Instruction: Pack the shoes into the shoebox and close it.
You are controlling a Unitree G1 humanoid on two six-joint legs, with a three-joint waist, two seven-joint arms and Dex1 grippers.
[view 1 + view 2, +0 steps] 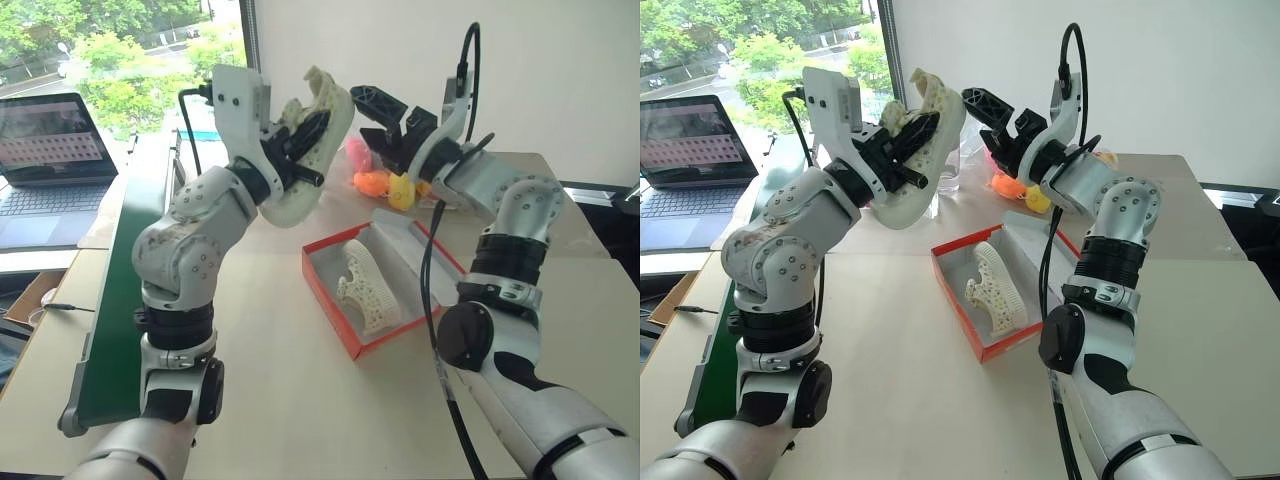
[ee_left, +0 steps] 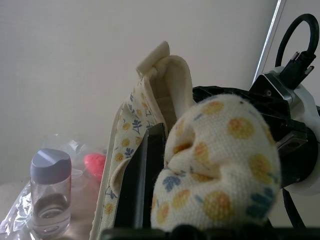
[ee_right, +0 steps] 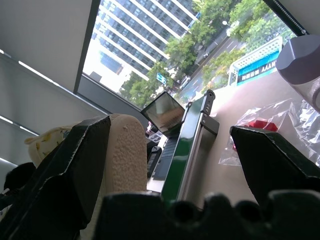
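Observation:
I will next grab the shoe's loose heel end [image 1: 336, 98] [image 3: 126, 142] with my right gripper, because my left gripper's fingers already cover the shoe's middle. Then I can pack the second shoe.
One cream shoe [image 1: 368, 290] lies on its side inside the red shoebox [image 1: 325, 290], whose lid [image 1: 415, 245] hangs open on the far right side. My left gripper [image 1: 308, 152] is shut on the second shoe [image 1: 335, 108], held high above the table with its sole turned away. The left wrist view shows that shoe's flower-print outer fabric [image 2: 225, 165] bunched against one black finger [image 2: 145, 190]. My right gripper [image 1: 385, 125] is open, just right of the raised shoe. In the right wrist view the shoe's sole [image 3: 125, 155] shows beyond one finger [image 3: 75, 170], outside the empty open jaws.
A long green conveyor [image 1: 120, 290] runs along the table's left edge, with a laptop [image 1: 50, 150] beyond it. Bright toys in clear plastic [image 1: 375, 180] and a small bottle [image 2: 50, 190] stand at the back, behind the shoebox.

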